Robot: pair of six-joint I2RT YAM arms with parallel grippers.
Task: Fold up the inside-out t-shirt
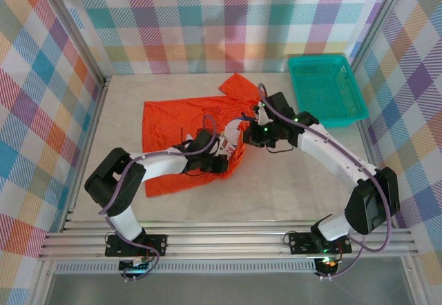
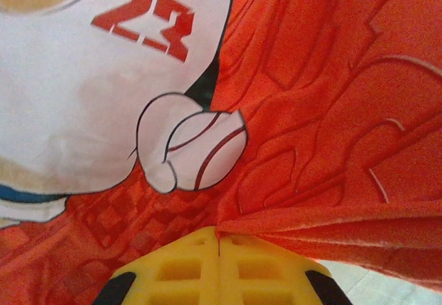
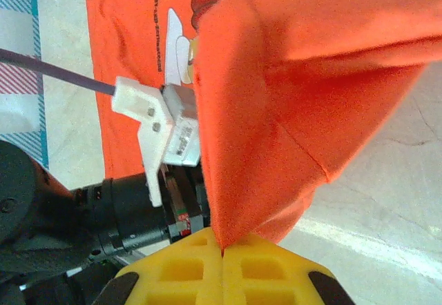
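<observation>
My right gripper should hold the fold until it is about 5 cm farther outward and about 4 cm lower, since, stretched high above the t-shirt [image 1: 173,122], close beside the left arm's wrist, it would drop short if I let go now.
The t-shirt [image 1: 173,122] is bright orange-red and lies partly spread in the middle of the table, bunched at its right side. My left gripper [image 1: 226,159] and right gripper [image 1: 247,134] meet at that bunched edge, close together. In the left wrist view the yellow jaws [image 2: 219,241] are shut on a pleated fold of the t-shirt [image 2: 331,112], next to a white cartoon print [image 2: 103,98] bearing a red "23". The right gripper [image 3: 222,251] is shut on a lifted fold of the t-shirt [image 3: 297,77] that rises in a peak from its jaws.
A teal plastic basket [image 1: 326,87] stands at the back right corner. Plaid walls enclose the table on three sides. Bare tabletop [image 1: 297,181] lies to the right and front of the shirt. The left arm's wrist [image 3: 124,208] sits right beside the right gripper.
</observation>
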